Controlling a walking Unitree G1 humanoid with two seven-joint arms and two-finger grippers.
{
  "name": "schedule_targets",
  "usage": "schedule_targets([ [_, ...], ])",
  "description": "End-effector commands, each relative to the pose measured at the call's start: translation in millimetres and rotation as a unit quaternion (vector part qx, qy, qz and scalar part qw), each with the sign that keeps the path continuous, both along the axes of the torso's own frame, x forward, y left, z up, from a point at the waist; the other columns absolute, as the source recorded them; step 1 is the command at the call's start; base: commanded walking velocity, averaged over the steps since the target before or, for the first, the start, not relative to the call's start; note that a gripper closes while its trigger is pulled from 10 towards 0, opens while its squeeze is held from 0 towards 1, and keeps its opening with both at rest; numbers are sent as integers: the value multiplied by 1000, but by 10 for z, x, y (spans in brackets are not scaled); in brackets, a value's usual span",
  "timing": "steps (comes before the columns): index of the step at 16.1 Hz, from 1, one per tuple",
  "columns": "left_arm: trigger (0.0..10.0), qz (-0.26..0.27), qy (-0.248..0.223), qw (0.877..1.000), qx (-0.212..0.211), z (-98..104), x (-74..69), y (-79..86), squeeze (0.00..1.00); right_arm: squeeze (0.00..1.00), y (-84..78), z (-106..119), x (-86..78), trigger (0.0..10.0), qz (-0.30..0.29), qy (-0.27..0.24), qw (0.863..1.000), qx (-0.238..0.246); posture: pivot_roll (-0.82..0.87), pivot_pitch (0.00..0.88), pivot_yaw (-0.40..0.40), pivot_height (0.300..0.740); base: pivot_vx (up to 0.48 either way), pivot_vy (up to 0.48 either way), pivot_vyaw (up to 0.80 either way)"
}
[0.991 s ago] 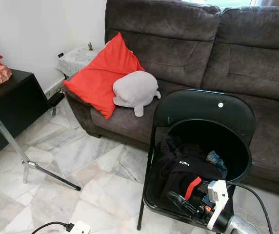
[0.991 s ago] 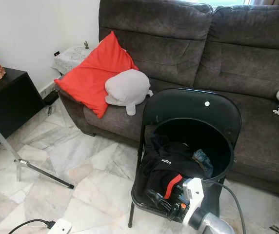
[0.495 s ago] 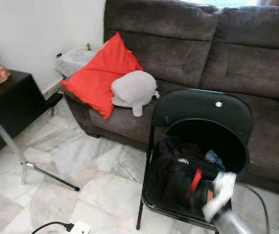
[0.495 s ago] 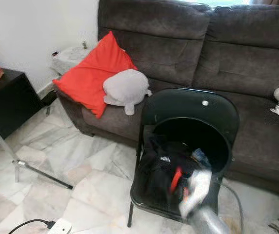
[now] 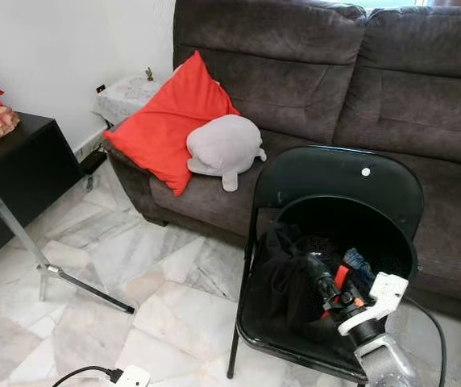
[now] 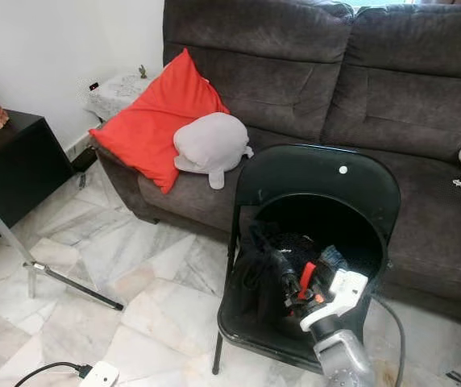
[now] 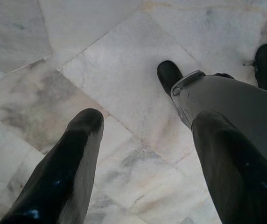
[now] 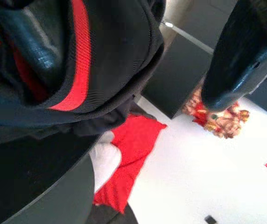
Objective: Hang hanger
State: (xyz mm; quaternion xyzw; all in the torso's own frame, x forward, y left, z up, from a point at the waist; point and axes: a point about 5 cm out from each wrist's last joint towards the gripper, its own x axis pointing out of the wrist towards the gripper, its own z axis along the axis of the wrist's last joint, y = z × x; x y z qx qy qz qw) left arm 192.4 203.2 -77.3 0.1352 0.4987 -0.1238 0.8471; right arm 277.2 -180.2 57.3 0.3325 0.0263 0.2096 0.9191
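I will grab the black garment next with my right gripper, by its red-striped hem (image 5: 340, 279), while the rest of it hangs loose out of the tub (image 5: 392, 234).
A black folding chair (image 5: 339, 181) stands before the sofa with a round black tub (image 5: 392, 234) on its seat. A black garment with a red stripe (image 5: 291, 282) spills from the tub. My right gripper (image 5: 325, 278) is raised over the seat, fingers roughly level and pointing back and to the left. In the right wrist view its fingers stand wide apart: one finger (image 8: 245, 51) is bare, and the garment's red-striped hem (image 8: 77, 60) is draped over the other. My left gripper (image 7: 147, 121) hangs open above the marble floor. I see no hanger.
A dark grey sofa (image 5: 295, 72) holds a red cushion (image 5: 170, 121) and a grey plush (image 5: 224, 147). A black cabinet (image 5: 13, 177) and a slanted metal stand leg (image 5: 21, 234) are at the left. The white camera mount of my left gripper and its cable show above the floor.
My right gripper has risen from the front of the chair seat and turned its fingers upward, pulling the red-striped garment up with it. The camera has shifted slightly.
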Motion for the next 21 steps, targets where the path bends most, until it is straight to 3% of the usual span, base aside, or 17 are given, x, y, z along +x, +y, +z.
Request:
schedule_targets([
  [1,10000,4,12,1000,8,-17,-49,54,0,0,106,-112,-64,10000,37,30,999,-24,-45,54,87,740,0,0,0],
  [2,10000,4,12,1000,9,-17,-49,55,0,0,229,-231,-171,10000,110,44,988,-103,-45,55,86,740,0,0,0],
  [4,10000,4,12,1000,9,-15,-47,58,0,0,246,-286,-230,10000,137,36,974,-174,-45,55,87,740,0,0,0],
  [6,10000,4,12,1000,9,-15,-47,60,0,0,104,-206,-101,10000,34,39,988,-144,-46,56,88,740,0,0,0],
  [7,10000,3,12,1000,9,-14,-46,61,0,0,32,-165,-38,10000,-25,52,993,-100,-50,58,88,740,0,0,0],
  [11,10000,2,11,1000,10,-14,-43,57,0,0,74,-173,-44,10000,-41,58,995,-67,-48,55,86,740,0,0,0],
  [12,10000,2,11,1000,10,-13,-43,56,0,0,95,-186,-50,9176,-40,60,995,-64,-48,56,85,740,0,0,0],
  [13,10000,2,11,1000,10,-14,-42,56,0,0,115,-192,-53,3608,-42,62,995,-60,-48,57,84,740,0,0,0],
  [14,10000,3,11,1000,10,-14,-43,54,0,0,141,-196,-57,1373,-43,66,995,-59,-48,58,83,740,0,0,0],
  [17,10000,3,11,1000,10,-15,-44,54,0,0,163,-156,-70,1529,-62,68,994,-59,-48,58,83,740,0,0,0],
  [18,10000,3,11,1000,11,-15,-45,54,0,0,173,-125,-100,1333,-72,67,994,-54,-56,61,79,740,0,0,0],
  [20,10000,3,11,1000,11,-16,-45,54,0,0,168,-110,-136,0,-89,70,992,-56,-57,61,79,740,0,0,0],
  [21,10000,3,11,1000,12,-15,-44,54,0,0,157,-101,-153,0,-108,77,990,-50,-61,61,79,740,0,0,0],
])
